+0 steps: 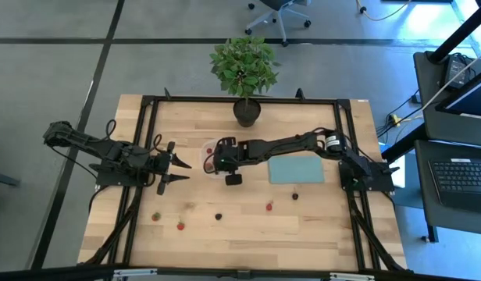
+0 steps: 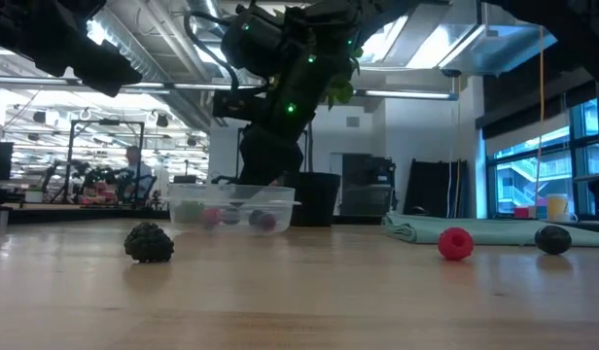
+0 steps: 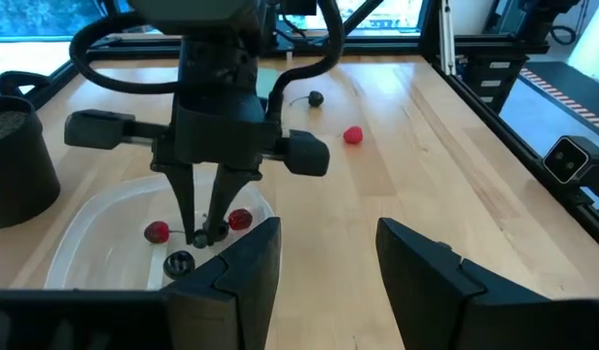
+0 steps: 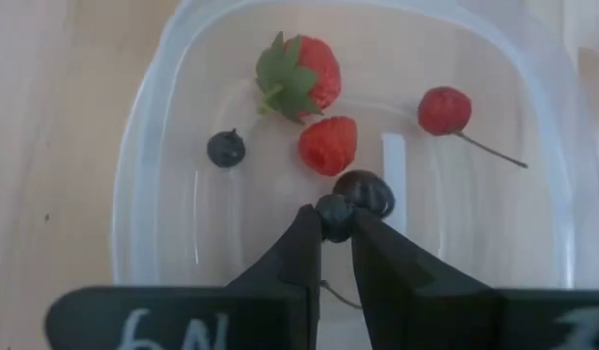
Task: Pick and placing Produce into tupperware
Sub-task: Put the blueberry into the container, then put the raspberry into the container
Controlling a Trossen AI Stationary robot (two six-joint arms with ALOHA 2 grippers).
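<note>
The dark berry is inside the tupperware next to another berry. The berry would rest in it, so I should open my right gripper.
The tupperware is a clear, shallow container on the table in front of the plant pot. It holds a strawberry, two more red berries and two dark berries, besides the one in my right gripper. My right gripper reaches down into it, shut on a small dark berry. Loose produce lies nearer the table's near edge: a blackberry, a red berry and a dark one. My left gripper hovers open to the left of the container, touching nothing. My right gripper pinches a small dark berry between its two fingertips, coming from above and pointing down into the tupperware. A second dark round berry sits right against the held one. Whether the held berry rests on the container's floor, I cannot tell.
A flat teal sheet lies right of the container, under the right arm. The potted plant stands at the far edge. Several berries are scattered along the near part of the table. A black frame borders the tabletop.
</note>
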